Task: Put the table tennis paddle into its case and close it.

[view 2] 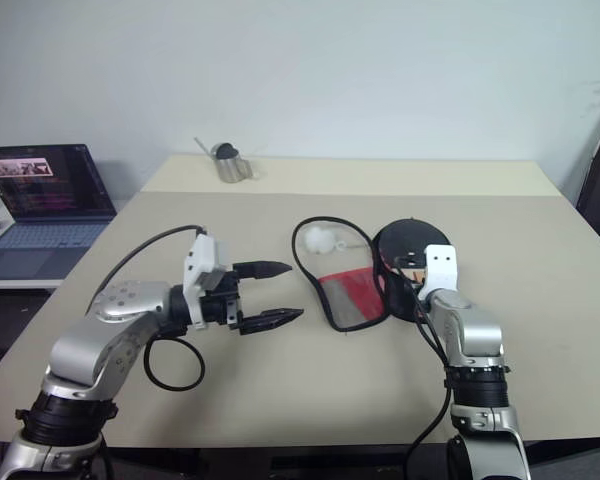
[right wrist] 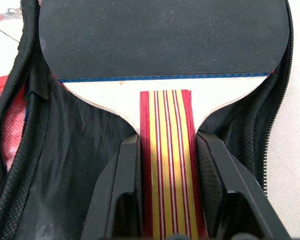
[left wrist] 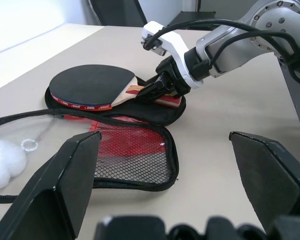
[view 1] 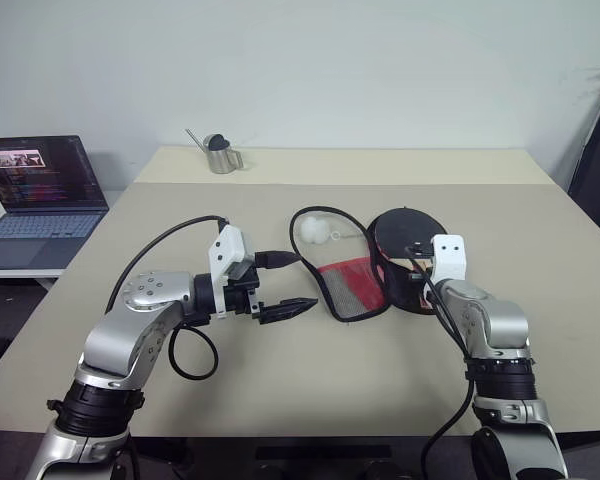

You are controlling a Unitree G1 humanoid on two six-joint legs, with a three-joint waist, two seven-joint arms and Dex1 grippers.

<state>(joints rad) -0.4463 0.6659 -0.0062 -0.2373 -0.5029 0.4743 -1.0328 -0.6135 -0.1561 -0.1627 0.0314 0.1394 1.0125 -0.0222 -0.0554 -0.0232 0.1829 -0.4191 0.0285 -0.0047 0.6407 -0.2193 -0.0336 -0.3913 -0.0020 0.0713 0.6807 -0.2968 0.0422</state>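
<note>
I should open my right gripper now: in the right wrist view, the paddle's wooden neck (right wrist: 115, 97) is inside the case's zippered edge (right wrist: 276, 117).
The case (view 1: 350, 285) lies unzipped on the table, its red mesh flap (left wrist: 130, 155) spread toward my left. The table tennis paddle (left wrist: 90, 85) rests black face up in the case's other half, blade pointing away from me. My right gripper (right wrist: 167, 142) is shut on the paddle's striped wooden handle (right wrist: 165, 165), low over the case's near end. A white fluffy ball (view 1: 313, 232) on the zipper pull sits by the flap's far edge. My left gripper (view 1: 302, 280) hovers open just left of the flap, pointing at it, with nothing between its fingers.
A metal cup (view 1: 221, 155) stands at the back left of the beige table (view 1: 280, 380). An open laptop (view 1: 40, 190) sits on a lower surface off the table's left side. A black cable loops under my left forearm.
</note>
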